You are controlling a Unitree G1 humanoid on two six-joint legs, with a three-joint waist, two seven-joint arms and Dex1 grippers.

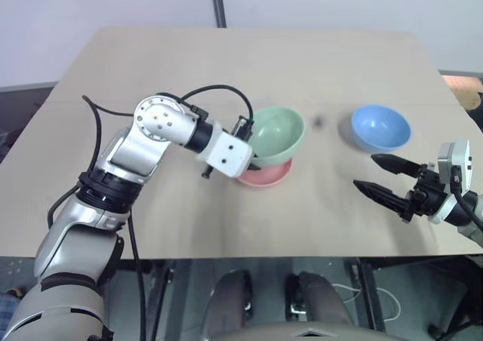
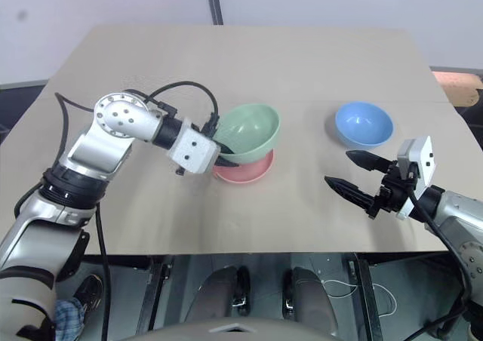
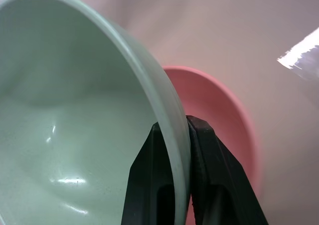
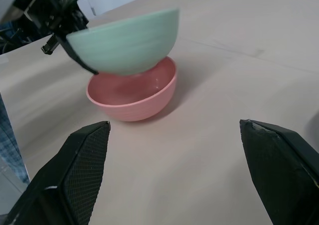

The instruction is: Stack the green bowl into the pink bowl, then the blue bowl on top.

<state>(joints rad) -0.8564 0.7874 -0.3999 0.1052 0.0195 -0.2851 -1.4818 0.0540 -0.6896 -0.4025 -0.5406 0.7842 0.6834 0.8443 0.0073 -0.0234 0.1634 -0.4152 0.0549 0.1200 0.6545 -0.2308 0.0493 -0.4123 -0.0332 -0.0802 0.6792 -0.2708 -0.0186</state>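
My right gripper grips the bowl by its thin rim point(image 1: 364, 143) next, since the blue bowl's round body point(image 1: 379, 130) is too wide for the fingers.
My left gripper point(image 1: 253, 155) is shut on the near rim of the pale green bowl point(image 1: 276, 133), one finger inside the rim and one outside point(image 3: 149, 175). The bowl is tilted and held just above the pink bowl point(image 1: 265, 176), which sits on the table near the middle. In the right wrist view the green bowl point(image 4: 127, 41) overlaps the pink bowl's point(image 4: 134, 98) rim; I cannot tell whether they touch. The blue bowl point(image 1: 380, 126) stands alone to the right, further back. In front of it my right gripper point(image 1: 365, 170) hovers open and empty, pointing towards the other two bowls.
The beige table point(image 1: 226, 62) has bare surface on its left half and behind the bowls. A dark pole point(image 1: 218, 1) rises behind its far edge. The table's front edge runs just under both arms.
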